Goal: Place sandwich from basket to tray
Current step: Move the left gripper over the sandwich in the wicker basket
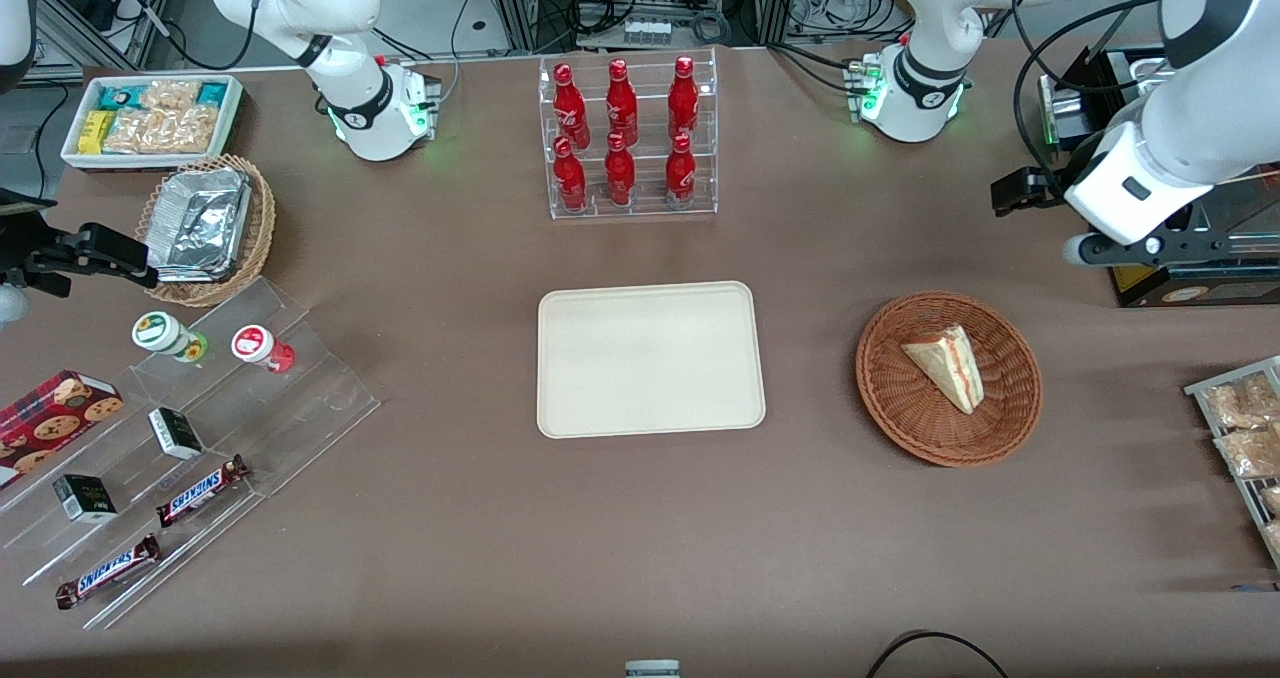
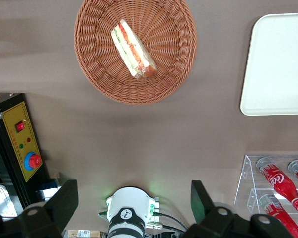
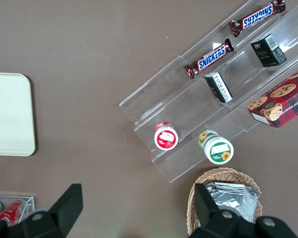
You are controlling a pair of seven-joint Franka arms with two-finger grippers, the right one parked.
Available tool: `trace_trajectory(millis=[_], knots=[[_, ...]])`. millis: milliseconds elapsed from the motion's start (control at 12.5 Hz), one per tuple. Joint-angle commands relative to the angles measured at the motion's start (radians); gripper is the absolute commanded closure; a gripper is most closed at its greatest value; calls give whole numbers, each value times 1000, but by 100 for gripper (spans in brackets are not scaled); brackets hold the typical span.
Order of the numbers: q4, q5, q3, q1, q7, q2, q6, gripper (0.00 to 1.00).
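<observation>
Next, my gripper should grab the sandwich point(image 1: 947, 365), to put the sandwich from the basket onto the cream tray point(image 1: 650, 358).
The sandwich point(image 1: 947, 365) point(image 2: 133, 48), a white bread wedge with red, orange and green filling, lies in the round reddish-brown wicker basket point(image 1: 905, 418) point(image 2: 97, 74). The cream tray point(image 1: 650, 358) point(image 2: 278, 64) sits bare at mid-table, beside the basket toward the parked arm's end. My gripper point(image 1: 1014, 193) point(image 2: 134, 194) hangs high above the table, farther from the front camera than the basket and toward the working arm's end. It is open, the fingers point(image 2: 64, 201) spread wide with nothing between them.
A clear rack of red bottles point(image 1: 628, 138) stands farther from the front camera than the tray. A black cooker with metal trays point(image 1: 1190, 268) sits near my gripper. A rack of snack packets point(image 1: 1245, 438) lies at the working arm's table end. A foil-lined basket point(image 1: 205, 228) and acrylic shelves point(image 1: 190, 428) sit toward the parked arm's end.
</observation>
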Motion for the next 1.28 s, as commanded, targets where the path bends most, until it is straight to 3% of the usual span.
trace_trajectory(millis=[0,400,1200], knots=[[25,-16,19,-8,28,2,-28,0],[-27,-3,20,-7,20,37,79,0],[-306,36,20,1,9,51,440,0]])
